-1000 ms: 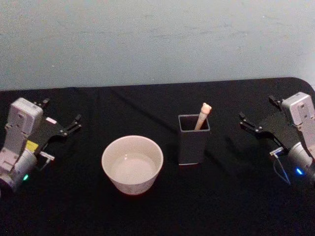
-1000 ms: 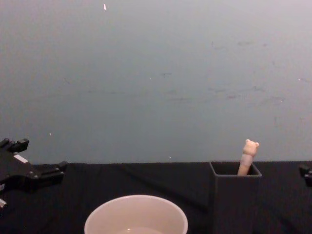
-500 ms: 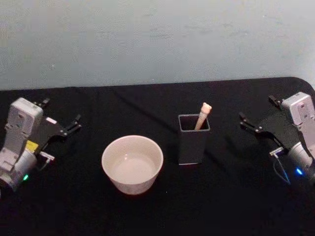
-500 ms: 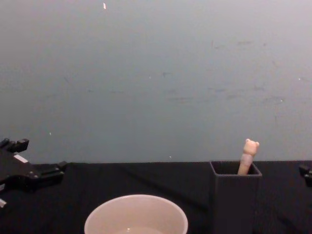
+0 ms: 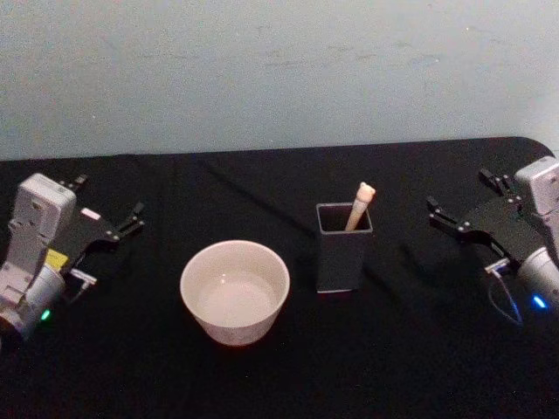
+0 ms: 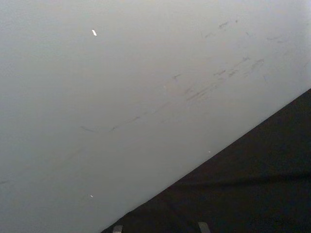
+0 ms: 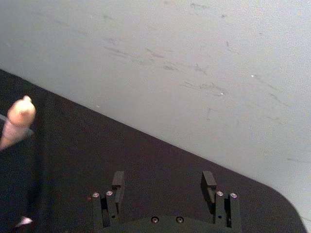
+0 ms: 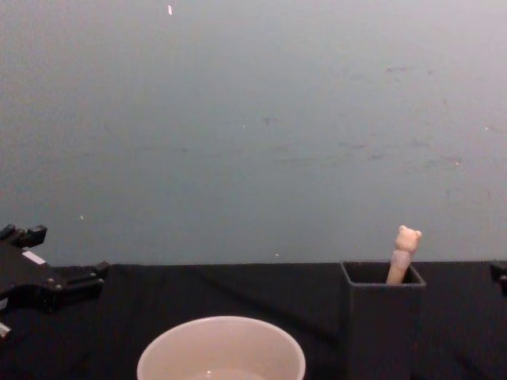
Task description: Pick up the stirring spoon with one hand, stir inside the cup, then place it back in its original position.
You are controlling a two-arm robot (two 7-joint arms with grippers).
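Observation:
The robot's right gripper needs to take the stirring spoon by its beige handle just below the bear head (image 7: 14, 131) next, because the holder's sides are around the spoon's lower end so it can be picked up there.
The stirring spoon (image 5: 359, 206) stands in a dark grey square holder (image 5: 343, 253), its beige handle and bear head (image 8: 408, 237) poking above the rim; the bowl is hidden inside. The bear head also appears in the right wrist view as spoon (image 7: 18, 118). The wide cream-white cup (image 5: 234, 291) sits left of the holder, its rim in the chest view at cup (image 8: 222, 342). My left gripper (image 5: 109, 196) rests open at the table's left side, apart from the cup. My right gripper (image 5: 458, 190) is open at the far right, well clear of the holder, its jaws spread in the right wrist view (image 7: 163, 182).
Everything sits on a black tablecloth (image 5: 279, 375) that ends at a pale grey wall (image 5: 279, 70) behind. There is open cloth between the cup and the left gripper, and between the holder and the right gripper.
The right gripper has drifted slightly to the right, away from the holder. The left gripper, spoon and cup have not moved.

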